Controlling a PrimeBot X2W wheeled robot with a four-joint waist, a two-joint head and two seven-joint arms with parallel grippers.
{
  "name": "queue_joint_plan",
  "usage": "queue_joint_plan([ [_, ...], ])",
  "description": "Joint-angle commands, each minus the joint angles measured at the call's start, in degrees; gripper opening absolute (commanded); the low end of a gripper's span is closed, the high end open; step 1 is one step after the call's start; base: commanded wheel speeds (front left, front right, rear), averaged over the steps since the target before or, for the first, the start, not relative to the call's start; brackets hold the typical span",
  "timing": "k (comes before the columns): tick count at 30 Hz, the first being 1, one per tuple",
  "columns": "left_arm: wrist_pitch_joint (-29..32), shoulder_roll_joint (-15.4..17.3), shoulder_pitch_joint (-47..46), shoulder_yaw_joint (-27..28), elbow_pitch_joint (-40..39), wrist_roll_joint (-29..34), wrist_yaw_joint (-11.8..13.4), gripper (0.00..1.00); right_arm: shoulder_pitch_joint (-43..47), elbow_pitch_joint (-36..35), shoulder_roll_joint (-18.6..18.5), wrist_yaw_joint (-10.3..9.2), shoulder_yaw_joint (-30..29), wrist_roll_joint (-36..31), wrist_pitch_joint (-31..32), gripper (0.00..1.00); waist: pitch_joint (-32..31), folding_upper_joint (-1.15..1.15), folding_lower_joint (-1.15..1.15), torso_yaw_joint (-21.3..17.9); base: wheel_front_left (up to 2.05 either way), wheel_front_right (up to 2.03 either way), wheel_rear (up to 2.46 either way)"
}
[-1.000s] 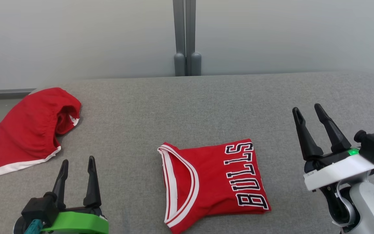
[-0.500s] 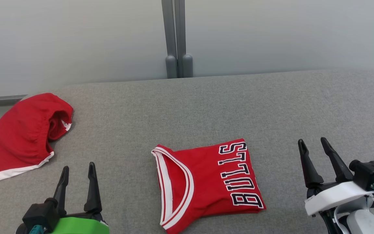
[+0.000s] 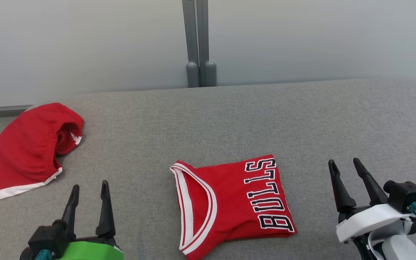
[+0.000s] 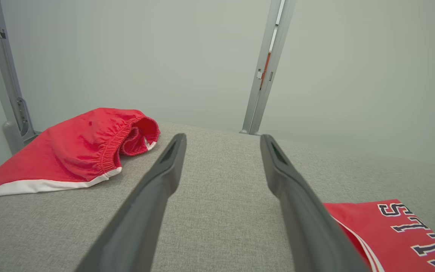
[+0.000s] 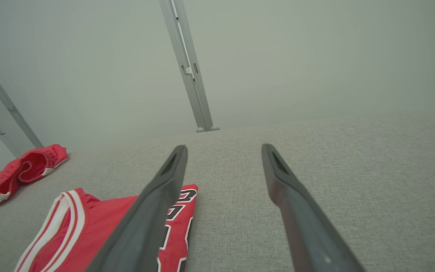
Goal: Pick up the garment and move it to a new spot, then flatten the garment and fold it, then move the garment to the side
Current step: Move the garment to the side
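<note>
The garment's red body [image 3: 230, 195] is lying flat on the tabletop. My right gripper will therefore take hold of the folded edge [image 3: 285, 193] next to the lettering next.
A red garment with "BULLS" lettering and white-striped trim [image 3: 229, 206] lies folded and flat on the grey cloth-covered table [image 3: 229, 119], near the front middle. My left gripper [image 3: 89, 185] is open at the lower left, well apart from it, with nothing between its fingers. To the jersey's right, my right gripper [image 3: 343, 161] is open and empty too. The left wrist view has the open left gripper [image 4: 222, 136] over bare cloth and the garment [image 4: 402, 234] at lower right. In the right wrist view the right gripper [image 5: 224, 146] hovers beside the garment [image 5: 100, 219].
Red shorts with a white hem [image 3: 24, 151] lie crumpled at the table's left edge, also seen as shorts [image 4: 74, 151] and shorts [image 5: 17, 170]. A grey post [image 3: 199, 43] stands behind the table against a pale wall.
My right gripper has drawn back toward the table's near edge, still open. The head camera has shifted a little. The garment and the shorts lie as before.
</note>
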Motion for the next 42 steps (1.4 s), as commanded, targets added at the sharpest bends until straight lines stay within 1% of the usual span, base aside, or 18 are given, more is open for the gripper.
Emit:
queue_joint_plan([
  [1, 0.02, 0.13, 0.17, -0.02, 0.08, 0.64, -0.27, 1.00, -0.28, 0.01, -0.20, 0.03, -0.45, -0.24, -0.25, 1.00, -0.02, 0.00, 0.00, 0.16, 0.00, 0.00, 0.00],
  [5, 0.02, 0.13, 0.24, -0.21, 0.08, 0.10, -0.11, 1.00, -0.24, 2.18, 0.46, 0.03, 0.13, -0.05, -0.13, 1.00, -0.02, 0.00, 0.00, 0.70, 0.00, 0.00, 0.00],
  [7, 0.02, 0.13, 0.15, -0.43, 0.17, -0.15, -0.09, 1.00, -1.49, 4.03, 0.55, 0.03, 1.12, 0.78, 1.44, 1.00, 0.08, 0.00, 0.00, 1.19, 0.00, 0.00, 0.00],
  [10, 0.02, 0.13, -0.06, -0.73, 0.26, -0.39, 0.09, 1.00, -3.89, 7.53, 1.08, 0.03, 2.70, 2.30, 5.76, 1.00, 0.10, 0.00, 0.00, 2.17, 0.00, 0.00, 0.00],
  [15, 0.02, 0.13, -0.45, -1.39, 0.33, -1.29, 0.40, 1.00, -8.33, 13.50, 2.32, 0.03, 3.63, 4.70, 13.51, 1.00, -0.18, 0.00, 0.00, 4.44, 0.00, 0.00, 0.00],
  [18, 0.02, 0.12, -0.77, -2.05, 0.44, -1.39, 0.44, 1.00, -10.37, 17.29, 3.10, 0.03, 3.25, 6.06, 17.86, 1.00, -0.31, 0.00, 0.00, 6.38, 0.00, 0.00, 0.00],
  [25, 0.02, 0.12, -0.66, -2.51, 0.88, -1.24, 0.52, 1.00, -12.54, 26.35, 4.39, 0.03, 1.80, 6.76, 24.99, 1.00, -0.39, 0.00, 0.00, 10.76, 0.00, 0.00, 0.00],
  [28, 0.02, 0.13, -0.58, -2.39, 1.01, -1.23, 0.33, 1.00, -12.58, 29.66, 5.77, 0.03, 1.14, 9.01, 28.41, 1.00, -0.22, 0.00, 0.00, 12.26, 0.00, 0.00, 0.00],
  [31, 0.02, 0.12, -0.41, -2.22, 1.06, -1.45, 0.15, 1.00, -12.34, 31.20, 6.31, 0.03, 1.00, 10.84, 30.33, 1.00, -0.10, 0.00, 0.00, 12.86, 0.00, 0.00, 0.00],
  [34, 0.02, 0.12, -0.32, -1.97, 0.90, -1.42, 0.08, 1.00, -12.70, 30.53, 6.21, 0.03, 1.48, 11.90, 29.24, 1.00, 0.10, 0.00, 0.00, 12.96, 0.00, 0.00, 0.00],
  [35, 0.02, 0.12, -0.33, -1.97, 0.85, -1.38, 0.11, 1.00, -12.86, 30.15, 6.06, 0.03, 1.71, 12.06, 28.70, 0.58, 0.15, 0.00, 0.00, 12.87, 0.00, 0.00, 0.00],
  [37, 0.02, 0.12, -0.43, -2.07, 0.74, -1.22, 0.14, 1.00, -13.51, 29.29, 5.74, 0.03, 2.19, 12.48, 27.17, 0.00, 0.22, 0.00, 0.00, 12.35, 0.00, 0.00, 0.00],
  [42, 0.02, 0.12, -0.97, -2.66, 0.20, -1.12, -0.06, 1.00, -15.17, 27.57, 4.29, 0.03, 3.55, 12.52, 22.91, 0.00, 0.26, 0.00, 0.00, 9.68, 0.00, 0.00, 0.00],
])
